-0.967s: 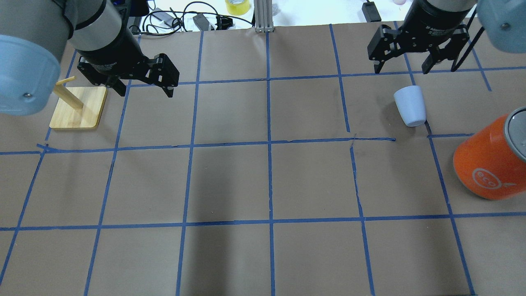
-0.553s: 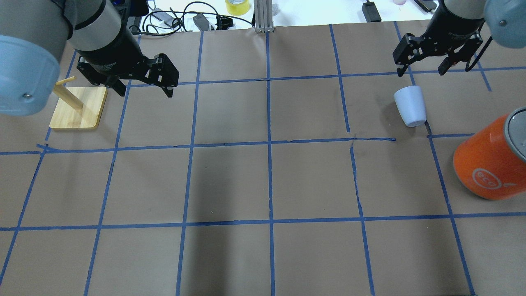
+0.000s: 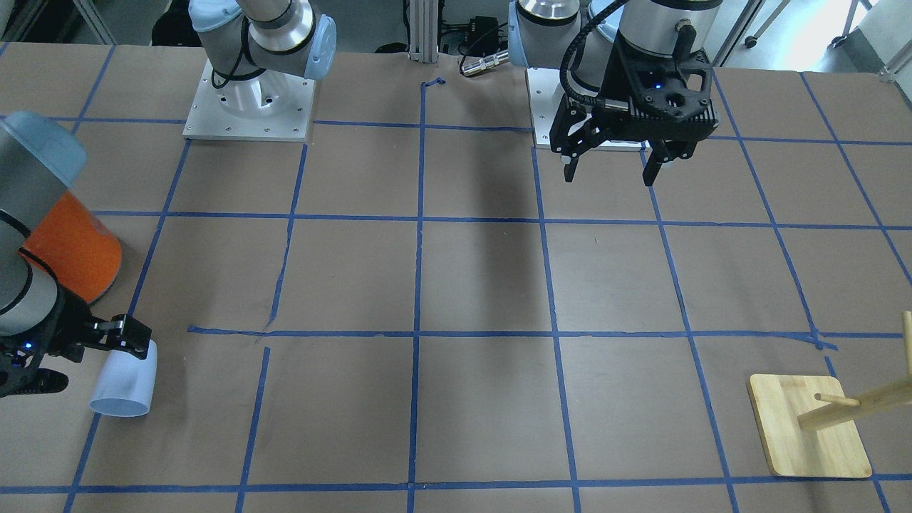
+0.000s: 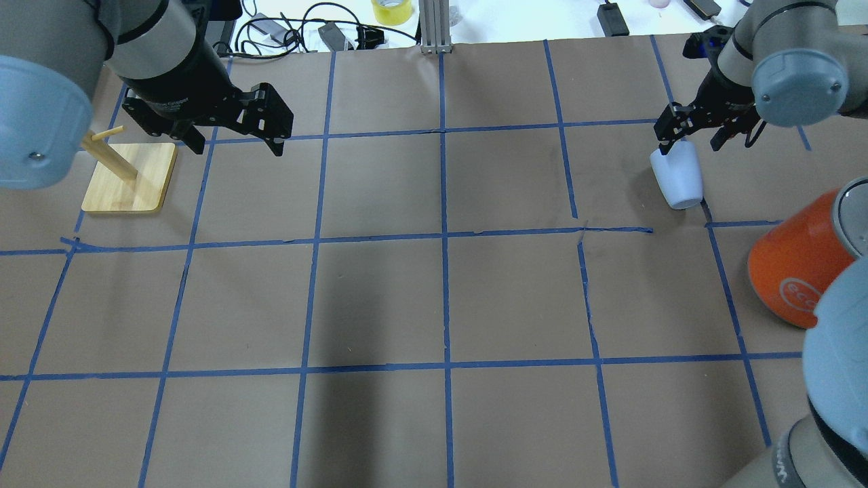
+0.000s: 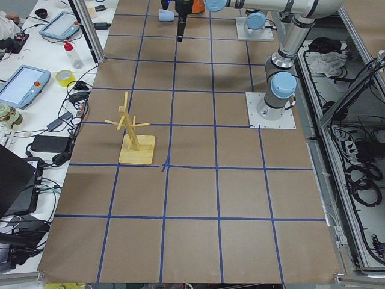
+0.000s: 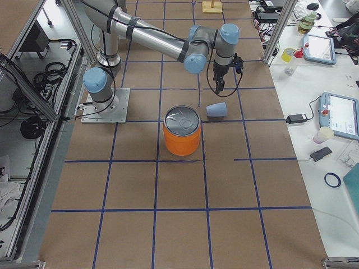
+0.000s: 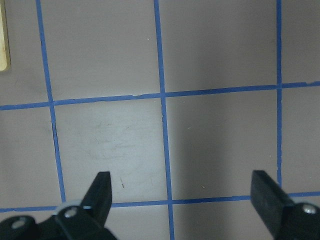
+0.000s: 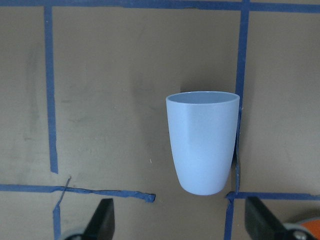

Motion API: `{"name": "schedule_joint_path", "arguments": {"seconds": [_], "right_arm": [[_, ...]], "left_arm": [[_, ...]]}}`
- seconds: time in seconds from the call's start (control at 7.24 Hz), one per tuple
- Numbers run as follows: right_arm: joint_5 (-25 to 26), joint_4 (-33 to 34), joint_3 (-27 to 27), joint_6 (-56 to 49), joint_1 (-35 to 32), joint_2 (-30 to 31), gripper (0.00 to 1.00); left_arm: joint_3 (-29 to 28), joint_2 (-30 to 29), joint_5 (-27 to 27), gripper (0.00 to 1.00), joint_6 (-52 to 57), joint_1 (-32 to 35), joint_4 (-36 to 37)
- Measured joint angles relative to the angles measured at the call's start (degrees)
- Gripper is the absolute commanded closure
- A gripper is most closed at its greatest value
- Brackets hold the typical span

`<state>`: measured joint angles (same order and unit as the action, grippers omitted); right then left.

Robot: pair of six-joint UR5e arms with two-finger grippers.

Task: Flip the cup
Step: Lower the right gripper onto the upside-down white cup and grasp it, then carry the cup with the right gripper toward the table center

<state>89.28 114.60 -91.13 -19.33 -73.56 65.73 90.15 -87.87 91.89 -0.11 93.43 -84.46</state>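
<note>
Next, my right gripper grabs the cup around the sides of its tapered body (image 3: 125, 381) (image 8: 202, 145) to flip the cup.
The cup (image 4: 677, 177), a small pale lavender-blue tumbler, lies on its side on the brown table, mouth pointing away from the robot. It also shows in the front view (image 3: 127, 385), the right wrist view (image 8: 202, 142) and the right side view (image 6: 216, 110). My right gripper (image 4: 692, 139) is open and empty, low over the cup, its fingers (image 8: 102, 220) apart on either side of the cup's base in the wrist view. My left gripper (image 4: 237, 144) is open and empty, hanging above the table far to the left, also seen in its wrist view (image 7: 182, 200).
A large orange canister (image 4: 793, 274) with a silver lid stands just right of the cup, close to the right arm. A wooden peg stand (image 4: 129, 177) sits at the far left beside the left gripper. Cables and tape lie beyond the table's far edge.
My right gripper has dropped and moved in from behind the cup to sit low over its mouth end. The cup has not moved. The left arm has barely shifted.
</note>
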Motion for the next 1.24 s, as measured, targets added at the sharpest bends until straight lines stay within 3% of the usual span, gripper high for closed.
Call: {"name": "schedule_joint_path", "arguments": {"seconds": [0.55,0.97,1.24], "right_arm": [[-0.3,5.6,-1.0,-2.3,1.5,-6.1,0.11],[-0.4,7.7,-1.0,-2.3,1.6,-8.2,0.32],[-0.5,7.8,-0.8,-2.3,1.5,-8.3,0.4]], "left_arm": [[-0.2,-0.2,-0.2,0.0,-0.1,0.0,0.0],[-0.3,-0.2,-0.2,0.0,0.0,0.0,0.5],[-0.3,-0.3,-0.4,0.0,0.0,0.0,0.7]]}}
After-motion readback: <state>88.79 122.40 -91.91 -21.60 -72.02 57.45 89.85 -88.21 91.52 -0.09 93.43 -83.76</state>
